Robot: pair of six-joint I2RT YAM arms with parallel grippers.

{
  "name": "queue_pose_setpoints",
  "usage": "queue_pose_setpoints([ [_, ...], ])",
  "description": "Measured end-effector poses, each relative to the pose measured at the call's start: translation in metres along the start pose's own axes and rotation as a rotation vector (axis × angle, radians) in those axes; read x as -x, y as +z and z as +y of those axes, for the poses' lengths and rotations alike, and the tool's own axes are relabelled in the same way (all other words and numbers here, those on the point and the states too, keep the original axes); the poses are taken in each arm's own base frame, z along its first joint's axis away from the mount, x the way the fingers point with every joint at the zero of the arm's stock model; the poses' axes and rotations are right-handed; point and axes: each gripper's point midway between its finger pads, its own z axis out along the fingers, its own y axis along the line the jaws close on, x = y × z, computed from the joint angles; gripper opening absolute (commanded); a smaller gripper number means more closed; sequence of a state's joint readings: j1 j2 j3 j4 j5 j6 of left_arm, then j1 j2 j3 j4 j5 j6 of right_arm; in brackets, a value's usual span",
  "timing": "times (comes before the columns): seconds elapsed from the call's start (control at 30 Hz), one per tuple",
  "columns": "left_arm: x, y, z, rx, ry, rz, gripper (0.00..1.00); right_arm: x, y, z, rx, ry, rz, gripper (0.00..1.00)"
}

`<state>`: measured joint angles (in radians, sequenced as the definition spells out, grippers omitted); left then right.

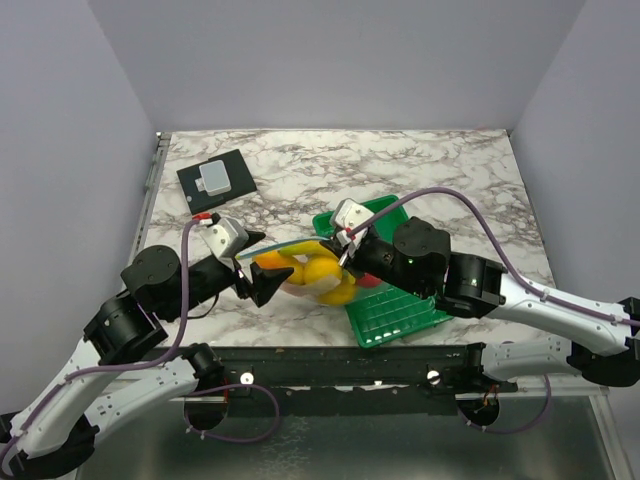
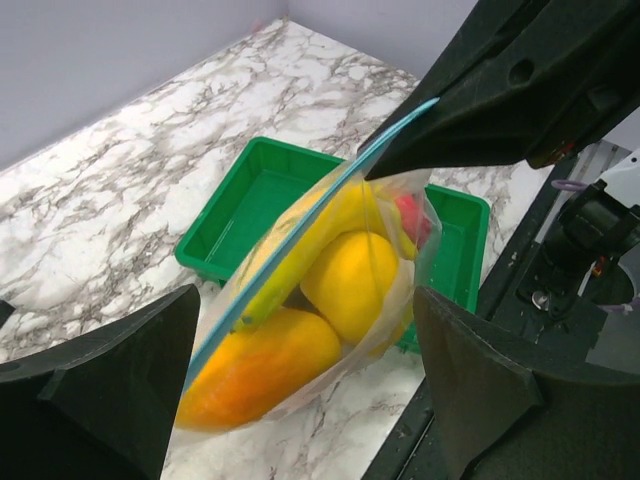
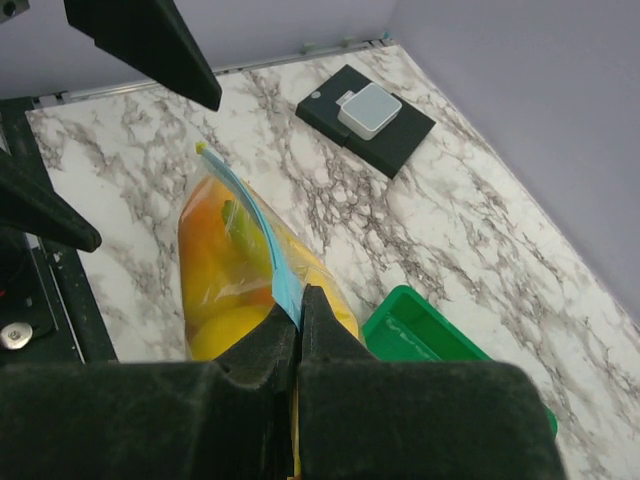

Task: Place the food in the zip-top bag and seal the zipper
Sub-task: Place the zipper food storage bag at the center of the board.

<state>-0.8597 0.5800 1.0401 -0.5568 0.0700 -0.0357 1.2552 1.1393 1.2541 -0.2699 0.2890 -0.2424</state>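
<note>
The bag needs to be laid down, so the left gripper needs to pinch the light blue zipper (image 3: pixel 255 225) along the bag's top edge (image 3: pixel 224 171) next.
The clear zip-top bag (image 1: pixel 308 272) hangs just above the marble table with the food inside: a yellow-orange piece (image 2: pixel 260 365), a round yellow piece (image 2: pixel 350 285), a banana (image 2: pixel 310 240) and something red (image 2: pixel 412 215). Its light blue zipper (image 3: pixel 255 225) runs along the top edge. My right gripper (image 3: pixel 300 300) is shut on the zipper's right end and holds the bag up. My left gripper (image 2: pixel 305 390) is open, its fingers (image 2: pixel 100 390) standing either side of the bag's left end, the right one clear of the plastic.
A green slatted tray (image 1: pixel 400 315) lies under and behind the bag, partly beneath my right arm. A black pad with a small white block (image 1: pixel 216 178) sits at the back left. The table's front rail (image 1: pixel 340 362) runs just below the bag.
</note>
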Motion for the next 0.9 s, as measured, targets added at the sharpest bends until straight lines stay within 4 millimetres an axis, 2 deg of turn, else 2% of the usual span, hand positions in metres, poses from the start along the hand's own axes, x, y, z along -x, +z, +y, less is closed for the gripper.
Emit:
queue_pose_setpoints([
  [0.2, 0.006, -0.002, 0.000, -0.003, 0.018, -0.026, 0.92, -0.005, 0.001, 0.016, 0.088, -0.001, 0.013, 0.00],
  [0.4, 0.005, 0.000, -0.011, -0.065, 0.024, -0.029, 0.93, -0.005, -0.002, 0.033, 0.184, 0.000, 0.008, 0.01],
  [0.67, -0.012, 0.006, -0.031, -0.190, 0.020, 0.018, 0.92, -0.001, -0.005, 0.049, 0.267, 0.029, -0.006, 0.01],
  [0.9, -0.031, 0.015, -0.035, -0.219, 0.009, 0.077, 0.86, 0.013, -0.010, 0.055, 0.320, 0.052, -0.043, 0.01],
])
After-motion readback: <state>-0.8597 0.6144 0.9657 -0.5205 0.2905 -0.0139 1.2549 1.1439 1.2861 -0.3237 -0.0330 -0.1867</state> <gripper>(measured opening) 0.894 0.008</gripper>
